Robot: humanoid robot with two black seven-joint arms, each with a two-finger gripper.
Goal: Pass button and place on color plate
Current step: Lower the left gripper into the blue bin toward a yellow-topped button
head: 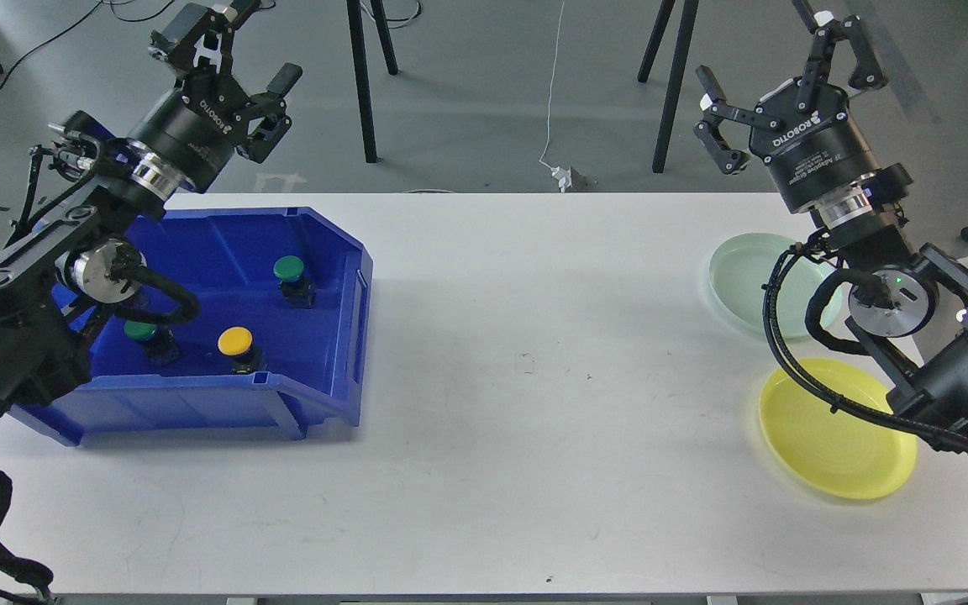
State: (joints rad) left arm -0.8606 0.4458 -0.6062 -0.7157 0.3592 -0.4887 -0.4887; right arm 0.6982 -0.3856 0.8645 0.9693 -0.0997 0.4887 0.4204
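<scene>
I need to grab the yellow button by its cap (234, 339) with my left gripper to pass it on, so the yellow button's black body (249, 362) stays free for my other hand.
A blue bin (328, 277) at the left of the white table holds three push buttons: a green one (291, 273) at the back, a yellow one (237, 344) near the front, and a second green one (142, 334) partly behind my left arm. On the right lie a pale green plate (740, 273) and a yellow plate (833, 437). My left gripper (228, 55) hangs open and empty, raised beyond the bin's far edge. Raised above the pale green plate, my right gripper (786, 63) is open and empty too.
The white table (534, 353) spreads bare between bin and plates. Beyond its far edge are black stand legs (362, 84), a white cable with a plug (564, 172) on the grey floor, and a chair base at the far right.
</scene>
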